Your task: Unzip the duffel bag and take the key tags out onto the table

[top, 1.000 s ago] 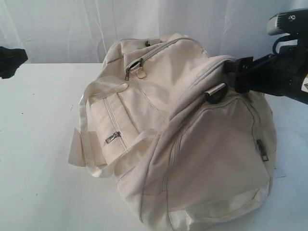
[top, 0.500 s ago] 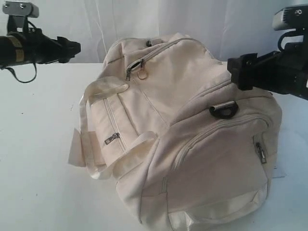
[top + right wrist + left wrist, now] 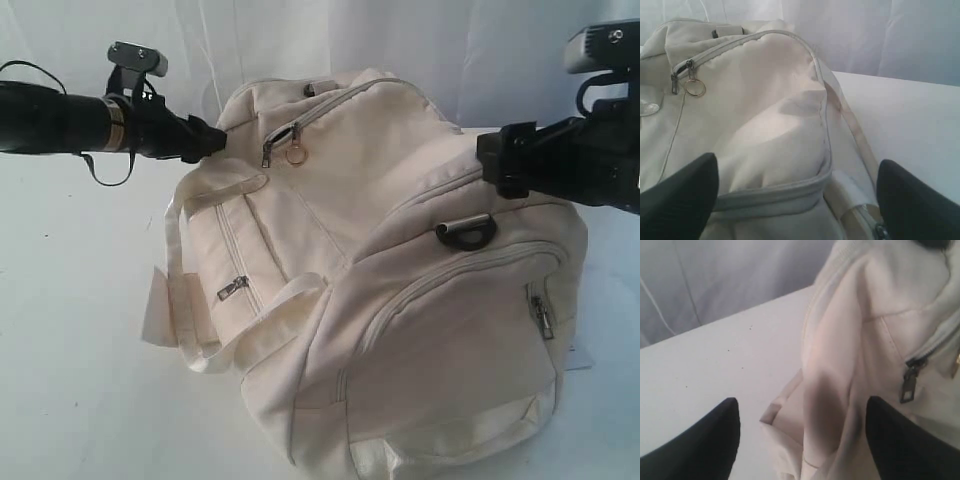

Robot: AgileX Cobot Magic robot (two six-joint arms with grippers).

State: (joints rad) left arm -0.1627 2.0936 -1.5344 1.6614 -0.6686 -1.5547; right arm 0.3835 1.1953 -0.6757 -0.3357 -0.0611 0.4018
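The cream duffel bag lies askew and needs to be turned straight for unzipping. My left gripper should next grab the bag's end fabric [image 3: 218,165] beside its zip pull [image 3: 267,155].
The cream duffel bag [image 3: 380,290] lies on the white table [image 3: 70,330], all its zips shut. A zip pull with a small metal ring [image 3: 295,153] hangs near its top, also visible in the right wrist view as the ring [image 3: 695,88]. My left gripper [image 3: 215,140] is open at the bag's upper left end, its black fingers [image 3: 710,440] spread over a strap and the bag's side [image 3: 850,355]. My right gripper [image 3: 490,160] is open above the bag's upper right side, over a grey zip seam [image 3: 775,192]. The key tags are hidden.
A dark D-ring [image 3: 465,232] sticks up on the bag's right. Pale straps [image 3: 185,290] loop down the left side. A white curtain [image 3: 450,50] hangs behind the table. Another zip pull [image 3: 909,385] shows in the left wrist view.
My left arm has swung in from the far left to the bag's upper left end. The right gripper has barely moved, and the fabric near the D-ring has settled.
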